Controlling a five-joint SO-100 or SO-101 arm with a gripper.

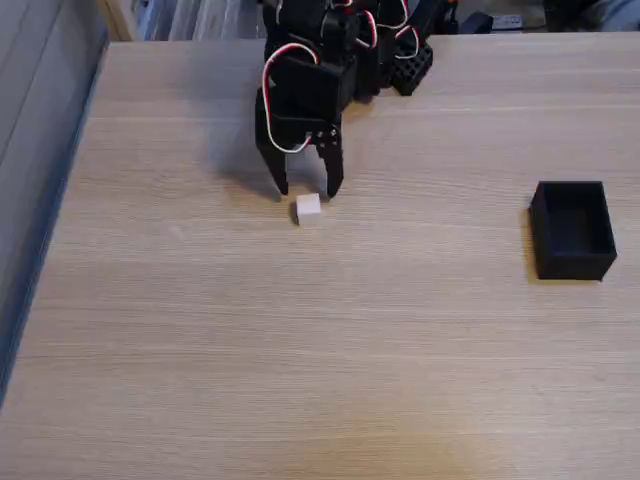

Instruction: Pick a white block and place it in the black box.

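The small white block should go in the black box (572, 230). My gripper will grab it by two opposite sides next.
The white block (308, 208) lies on the wooden table (300, 350), left of centre in the fixed view. My black gripper (308, 189) hangs directly behind and just above it, fingers pointing down and open, one tip on each side of the cube's far edge. Nothing is held between the fingers. The black box (572, 230) stands open-topped at the right side of the table, far from the gripper, and its inside looks bare.
The arm's base and white-red wires (350, 50) crowd the back centre of the table. The table's left edge (60, 200) runs along an upright grey panel. Bare wood stretches between the block and the box.
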